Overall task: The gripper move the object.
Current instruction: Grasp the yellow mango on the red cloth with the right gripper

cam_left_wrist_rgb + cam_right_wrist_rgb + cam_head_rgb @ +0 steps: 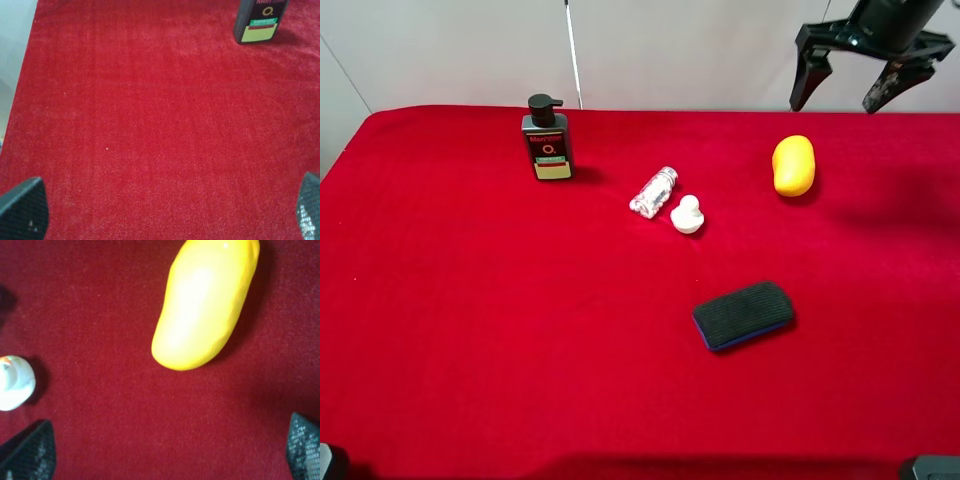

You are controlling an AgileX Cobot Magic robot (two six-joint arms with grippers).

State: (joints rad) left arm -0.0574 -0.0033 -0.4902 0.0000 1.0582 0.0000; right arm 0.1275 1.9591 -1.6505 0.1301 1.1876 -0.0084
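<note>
My right gripper is to grab the yellow mango-like oval [793, 165] next by its long curved sides, to move it across the red cloth [590, 300].
The object, a glossy yellow mango-like oval [793, 165], lies on the red cloth at the right rear. It shows in the upper middle of the right wrist view [205, 305], lying free between and beyond the fingertips. My right gripper [835, 104], a black claw on a dark arm, hangs open and empty in the air above and behind it; in its own wrist view [165, 460] the fingertips [27, 452] stand wide apart. My left gripper [165, 220] is open and empty over bare red cloth on the left, with only its fingertips [22, 210] showing.
A black pump bottle [547, 140] stands at the rear left and shows in the left wrist view [260, 20]. A small clear bottle [654, 190] and a white duck [687, 215] lie mid-table; the duck also shows in the right wrist view [15, 382]. A black blue-edged eraser [744, 314] lies in front.
</note>
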